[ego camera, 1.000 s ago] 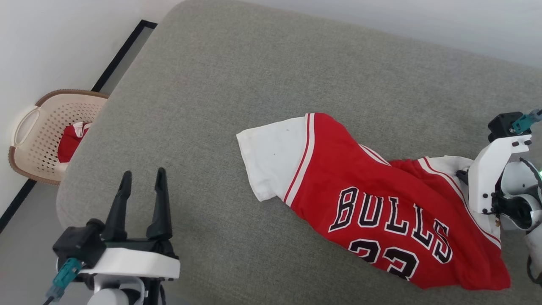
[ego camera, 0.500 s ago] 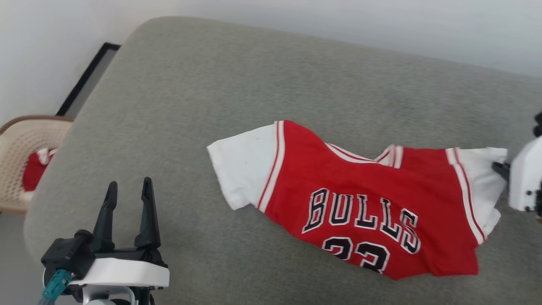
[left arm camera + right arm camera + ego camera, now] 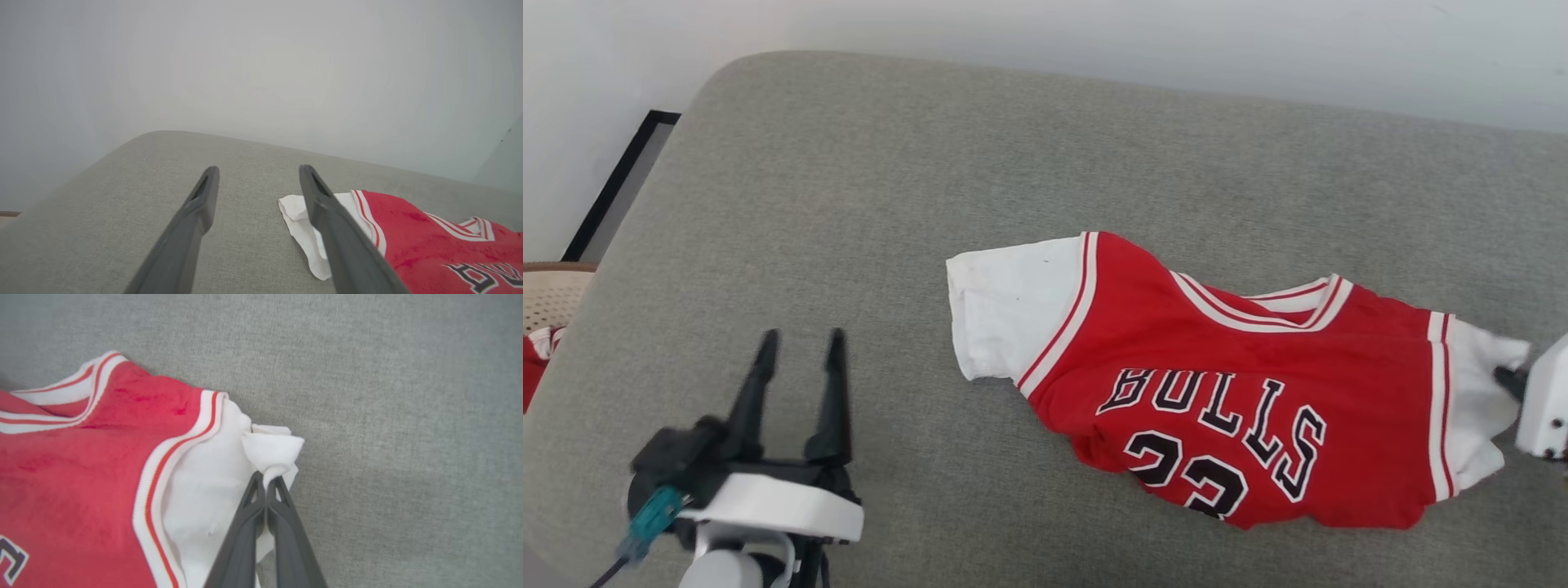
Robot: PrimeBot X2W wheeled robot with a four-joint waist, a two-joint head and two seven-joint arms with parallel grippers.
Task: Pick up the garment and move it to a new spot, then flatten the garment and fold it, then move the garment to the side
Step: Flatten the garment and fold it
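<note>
The white sleeve is wide open at its end and the garment's body [image 3: 1248, 402] lies slack, so the robot's left gripper should next grab the garment by that sleeve's hem [image 3: 954, 302].
The garment [image 3: 1225, 384], a red jersey with white sleeves and black "BULLS 23" lettering facing up, lies spread across the grey cushion [image 3: 931, 180]. My right gripper [image 3: 267, 479] is shut on the edge of its white right sleeve [image 3: 212, 498], pinching a small fold of cloth; in the head view its white housing [image 3: 1543, 400] sits at the right edge. My left gripper [image 3: 799, 339] stands open over bare cushion, well left of the other white sleeve [image 3: 1005, 318]. In the left wrist view its fingers [image 3: 204, 196] frame mostly bare cushion, with that sleeve [image 3: 302, 228] partly behind the right-hand finger.
A beige perforated basket [image 3: 543, 298] holding a small red-and-white cloth bundle [image 3: 533, 363] stands on the floor at the far left. A white wall runs behind the cushion, and a black floor strip [image 3: 613, 188] runs along the wall at the left.
The right gripper has pulled the right sleeve outward, so the jersey now lies spread wider with its collar showing. The head camera has swung, shifting the basket toward the left edge.
</note>
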